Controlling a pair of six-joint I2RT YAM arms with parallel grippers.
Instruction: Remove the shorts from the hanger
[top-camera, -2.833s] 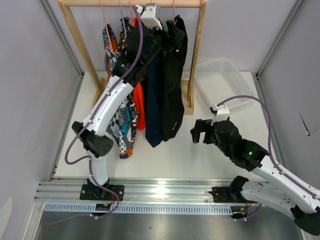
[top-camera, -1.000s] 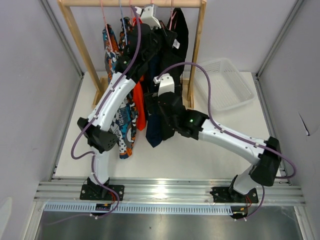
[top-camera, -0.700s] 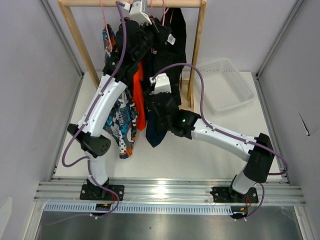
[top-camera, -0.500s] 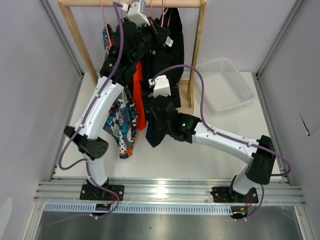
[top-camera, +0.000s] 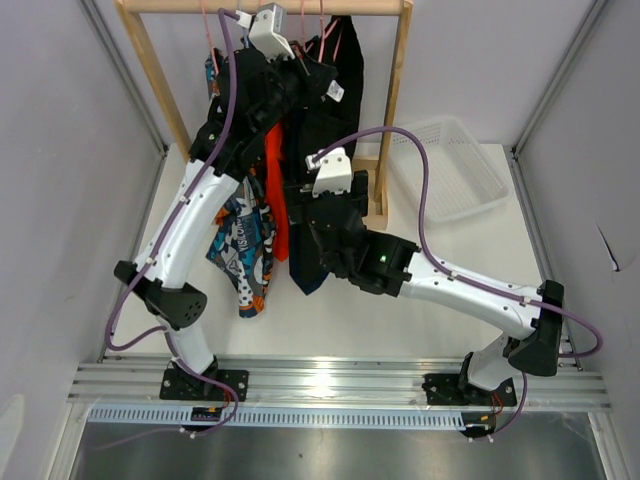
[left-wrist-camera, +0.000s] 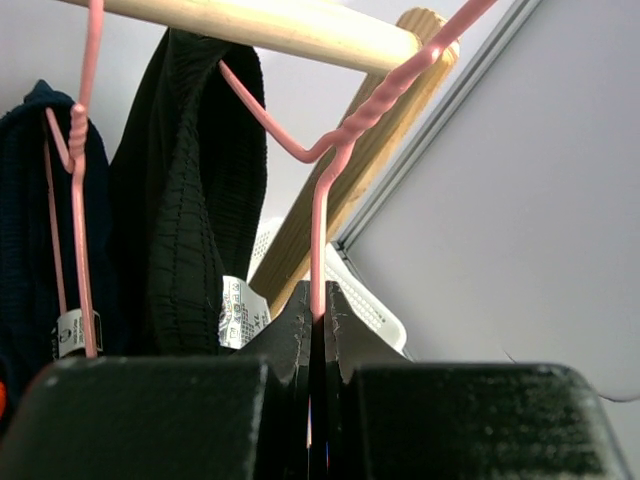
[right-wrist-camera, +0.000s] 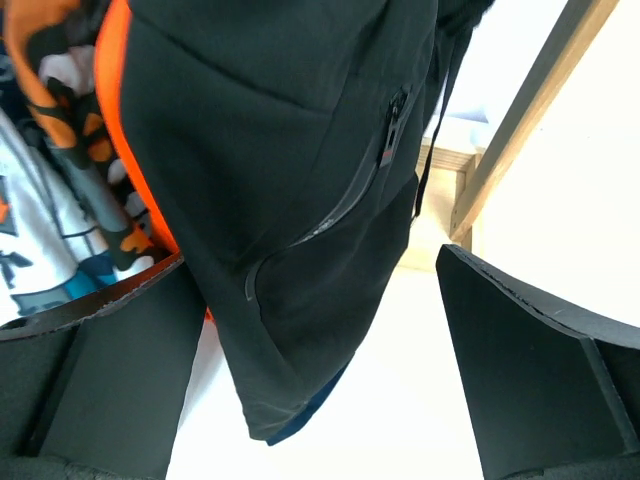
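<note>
The robot's right gripper will pull the shorts off the hanger by grabbing the black shorts (top-camera: 340, 120) by the hanging hem (top-camera: 307, 236).
Several shorts hang on pink hangers from the wooden rod (top-camera: 190, 6). The black shorts (top-camera: 340, 120) hang rightmost, then a navy pair (top-camera: 311, 276), an orange pair (top-camera: 276, 190) and a teal-orange graphic pair (top-camera: 240, 262). High under the rod, my left gripper (left-wrist-camera: 320, 318) is shut on the pink hanger wire (left-wrist-camera: 318, 230) of the black shorts (left-wrist-camera: 190, 210). My right gripper (right-wrist-camera: 320, 370) is open down at the hem. The black shorts (right-wrist-camera: 290, 180) hang between its fingers (right-wrist-camera: 110, 370) without being squeezed, and a navy edge (right-wrist-camera: 312, 414) peeks out below.
The wooden rack post (top-camera: 392, 110) stands just right of the shorts, with its foot (right-wrist-camera: 440, 215) behind them. A white basket (top-camera: 452, 172) lies on the table to the right. Grey walls close in both sides.
My left gripper has closed on the hanger and moved it a little to the left. The right arm has moved well up and across beneath the hanger, its jaws still apart.
</note>
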